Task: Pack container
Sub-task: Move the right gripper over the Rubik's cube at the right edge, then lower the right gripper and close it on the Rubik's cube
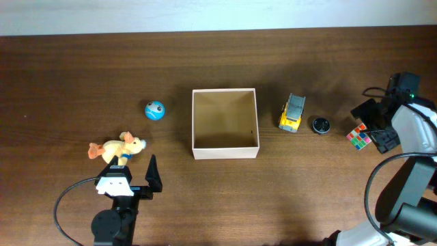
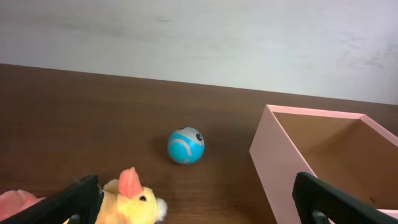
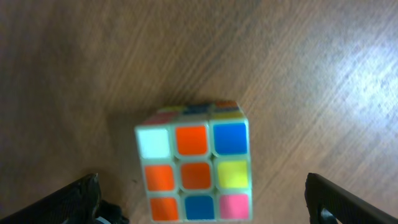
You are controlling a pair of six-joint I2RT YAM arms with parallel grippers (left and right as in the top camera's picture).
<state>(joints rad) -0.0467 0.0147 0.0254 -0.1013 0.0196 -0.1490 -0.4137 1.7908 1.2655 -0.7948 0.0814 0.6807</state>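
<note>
I am not ready to close my right gripper yet: its fingers end short of the puzzle cube's sides, and the tabletop shows beside the cube. I will lower it first, then close on the cube.
The container (image 1: pixel 195 123) is a square open cardboard box, white outside and tan inside, at the table's middle; it also shows at the right of the left wrist view (image 2: pixel 273 155). My left gripper (image 1: pixel 133 174) is open, just in front of a yellow plush chick (image 1: pixel 117 148) whose head lies between the fingers in the left wrist view (image 2: pixel 134 202). My right gripper (image 1: pixel 372 126) is open above a scrambled puzzle cube (image 1: pixel 358 137) at the far right; the cube sits between its fingers in the right wrist view (image 3: pixel 196 165).
A blue ball with eyes (image 1: pixel 154 110) lies left of the box, also in the left wrist view (image 2: pixel 185 146). A yellow and grey toy truck (image 1: pixel 292 113) and a small black round object (image 1: pixel 321 125) lie right of the box.
</note>
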